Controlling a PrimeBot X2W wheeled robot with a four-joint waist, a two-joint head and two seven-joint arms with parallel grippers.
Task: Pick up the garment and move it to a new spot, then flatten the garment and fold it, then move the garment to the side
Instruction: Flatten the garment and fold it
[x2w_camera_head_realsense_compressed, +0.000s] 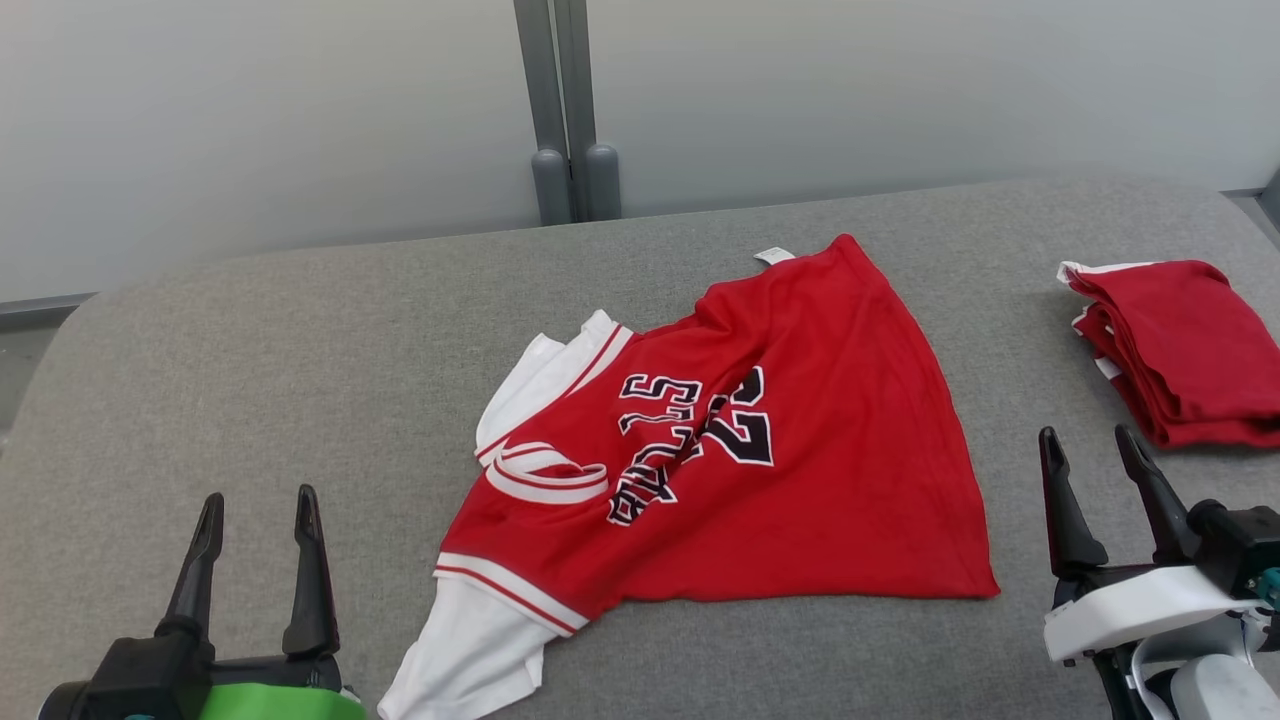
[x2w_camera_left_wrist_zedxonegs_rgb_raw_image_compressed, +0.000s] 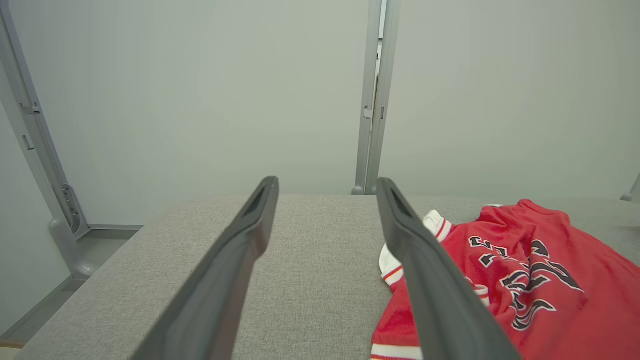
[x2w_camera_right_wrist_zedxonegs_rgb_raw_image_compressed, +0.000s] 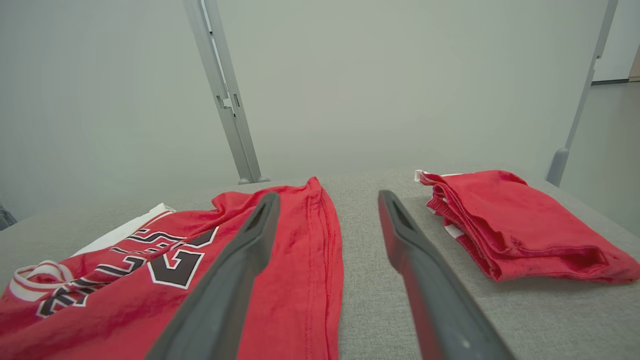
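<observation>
The jersey's red front (x2w_camera_head_realsense_compressed: 852, 492) is still creased on the tabletop, so next my right gripper will take the jersey by its free hem corner (x2w_camera_head_realsense_compressed: 987, 586) away from the label.
The garment (x2w_camera_head_realsense_compressed: 740, 470) is a red jersey with white sleeves and black lettering, lying crumpled and partly spread in the middle of the grey padded table (x2w_camera_head_realsense_compressed: 300, 330). Its neck points to the left, its hem to the right. My left gripper (x2w_camera_head_realsense_compressed: 258, 512) is open at the lower left, apart from the white sleeve. In the left wrist view the garment (x2w_camera_left_wrist_zedxonegs_rgb_raw_image_compressed: 525, 270) lies to the right of that gripper (x2w_camera_left_wrist_zedxonegs_rgb_raw_image_compressed: 327, 187). My right gripper (x2w_camera_head_realsense_compressed: 1090, 445) is open at the lower right, clear of the hem. In the right wrist view the garment (x2w_camera_right_wrist_zedxonegs_rgb_raw_image_compressed: 280, 280) lies under the left finger of this gripper (x2w_camera_right_wrist_zedxonegs_rgb_raw_image_compressed: 327, 197).
A folded stack of red garments (x2w_camera_head_realsense_compressed: 1180, 345) sits at the table's right edge, also in the right wrist view as the red stack (x2w_camera_right_wrist_zedxonegs_rgb_raw_image_compressed: 515, 225). A grey wall with a vertical post (x2w_camera_head_realsense_compressed: 565, 110) stands behind the table. Bare grey surface lies to the left of the jersey.
</observation>
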